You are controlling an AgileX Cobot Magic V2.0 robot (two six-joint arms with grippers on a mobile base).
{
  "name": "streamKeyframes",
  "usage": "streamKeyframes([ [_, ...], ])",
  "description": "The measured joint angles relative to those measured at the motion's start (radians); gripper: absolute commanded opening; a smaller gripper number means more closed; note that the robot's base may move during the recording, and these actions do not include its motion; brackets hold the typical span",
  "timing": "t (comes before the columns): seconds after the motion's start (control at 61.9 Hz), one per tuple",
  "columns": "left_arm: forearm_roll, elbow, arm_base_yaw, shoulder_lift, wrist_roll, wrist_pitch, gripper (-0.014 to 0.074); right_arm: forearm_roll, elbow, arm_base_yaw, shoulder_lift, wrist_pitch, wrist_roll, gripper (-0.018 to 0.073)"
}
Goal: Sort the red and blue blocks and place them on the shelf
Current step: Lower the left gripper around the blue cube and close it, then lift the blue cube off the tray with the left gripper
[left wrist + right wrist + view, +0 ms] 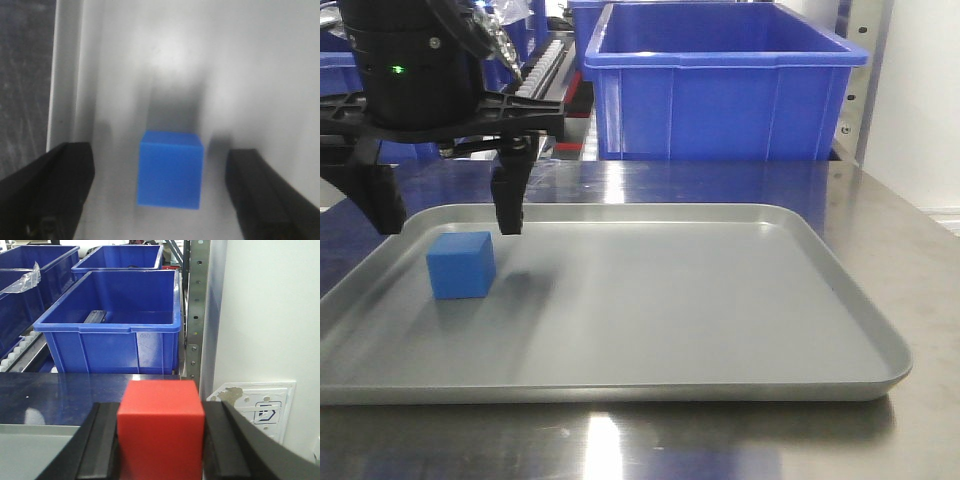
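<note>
My left gripper should grab the blue block (pixel 460 265) by its two opposite sides next. Then it can sort the block onto the shelf (pixel 556 80).
The blue block (pixel 460 265) rests on the grey tray (pixel 720 310) near its left side. My left gripper (pixel 448 226) hovers open just above and behind it. In the left wrist view the blue block (pixel 171 170) lies between the two black fingers (pixel 55 190), with a gap on each side. My right gripper (pixel 161 440) is shut on the red block (pixel 161 427), held clear of the tray and facing the shelf (pixel 196 305). The right gripper is out of the front view.
A large blue bin (pixel 720 85) stands behind the tray on the shelf's roller tracks (pixel 545 65). More blue bins (pixel 30 275) sit to the left. A white wall with a socket plate (pixel 260 407) lies right of the shelf upright.
</note>
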Motion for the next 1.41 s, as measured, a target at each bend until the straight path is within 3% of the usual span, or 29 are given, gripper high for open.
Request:
streamKeyframes([
  [0.824, -0.050, 0.035, 0.000, 0.052, 0.043, -0.050, 0.0578, 0.000, 0.000, 0.000, 0.000, 0.000, 0.000, 0.0056],
  [1.115, -0.060, 0.035, 0.000, 0.052, 0.043, -0.057, 0.0385, -0.002, 0.000, 0.000, 0.000, 0.000, 0.000, 0.0056],
  [1.357, -0.061, 0.035, 0.000, 0.052, 0.043, -0.056, 0.0123, -0.002, 0.000, 0.000, 0.000, 0.000, 0.000, 0.0056],
  [1.406, -0.061, 0.035, 0.000, 0.052, 0.043, -0.054, 0.0125, -0.002, 0.000, 0.000, 0.000, 0.000, 0.000, 0.0056],
])
